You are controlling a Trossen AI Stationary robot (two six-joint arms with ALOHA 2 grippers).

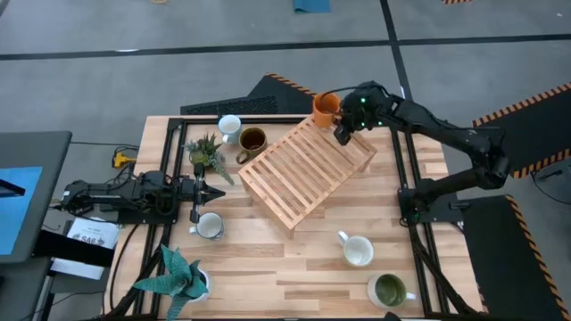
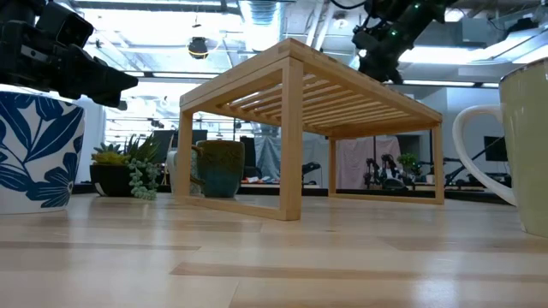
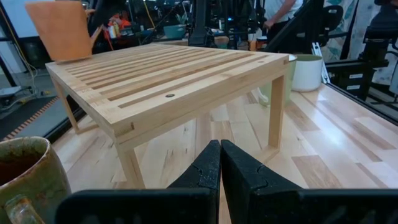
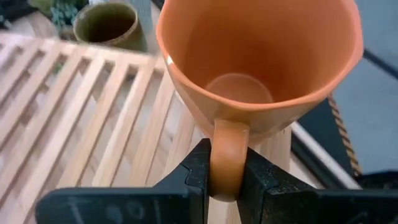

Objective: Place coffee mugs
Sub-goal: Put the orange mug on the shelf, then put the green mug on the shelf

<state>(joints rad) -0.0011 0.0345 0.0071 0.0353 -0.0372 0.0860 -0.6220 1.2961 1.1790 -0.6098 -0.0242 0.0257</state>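
The orange mug's base sits level on the rack in the high view, so it is time to open my right gripper now, and the mug would stand.
The orange mug [image 1: 326,107] stands upright at the far corner of the slatted wooden rack [image 1: 303,169]. My right gripper [image 1: 343,135] is beside it and shut on its handle. My left gripper [image 3: 220,152] is shut and empty. It hovers at the table's left [image 1: 202,189], facing the rack. A dark brown mug [image 1: 252,140] and a white mug [image 1: 229,127] sit on the table by the rack's left end. Another white mug [image 1: 211,226] stands near my left gripper, a third [image 1: 357,250] to the near right, and the pale green mug [image 1: 390,290] at the near right corner. My right gripper holds the orange mug by its handle [image 4: 229,143], pinched between the two fingers [image 4: 196,168]. The fingers come from the right, slanting down. The mug [image 3: 62,28] is upright, its base at the rack's top far corner. Whether it rests there or hangs just above, I cannot tell.
A small leafy plant [image 1: 207,153] stands left of the rack, and a white pot with a plant [image 1: 178,276] at the near left corner. A black frame [image 1: 406,169] runs along the table's edges. Bare wood [image 1: 285,267] lies on the near side of the rack.
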